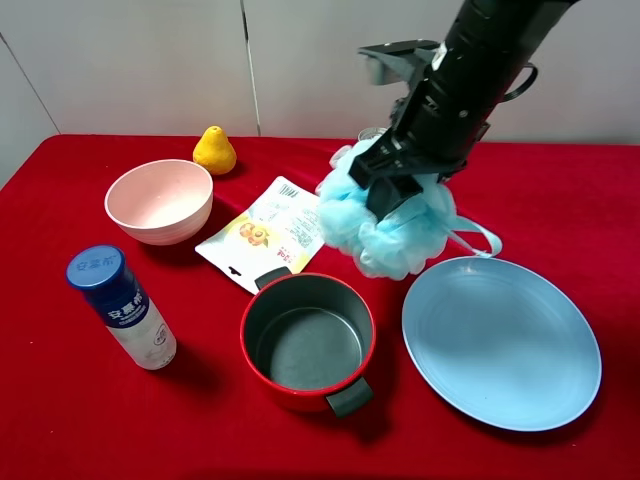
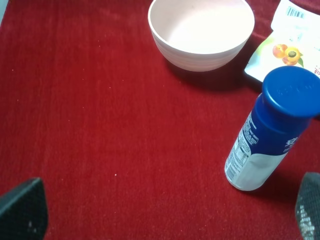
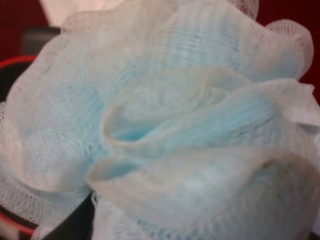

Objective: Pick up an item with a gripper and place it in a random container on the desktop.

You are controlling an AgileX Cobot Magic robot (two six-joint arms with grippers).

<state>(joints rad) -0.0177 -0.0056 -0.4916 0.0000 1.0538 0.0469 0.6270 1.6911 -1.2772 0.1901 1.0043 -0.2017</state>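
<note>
The light blue pouf hangs to the right of and above the red pot's opening, so it needs to go over the opening before my right gripper releases it.
My right gripper [image 1: 398,192] is shut on the light blue bath pouf [image 1: 385,228] and holds it in the air, just behind and to the right of the red pot [image 1: 308,340]. The pouf's ribbon loop [image 1: 482,235] hangs to the right over the blue plate's edge. In the right wrist view the pouf [image 3: 165,125] fills the picture, and a bit of the pot's red rim [image 3: 15,62] shows at the side. My left gripper [image 2: 165,215] is open above the red cloth [image 2: 100,125], near the blue-capped bottle; only its two fingertips show.
A pink bowl [image 1: 159,201], a white snack pouch [image 1: 265,232], a yellow pear [image 1: 214,150], a blue-capped bottle [image 1: 121,306] and a flat blue plate [image 1: 500,340] stand on the red desktop [image 1: 560,190]. The pot sits between bottle and plate.
</note>
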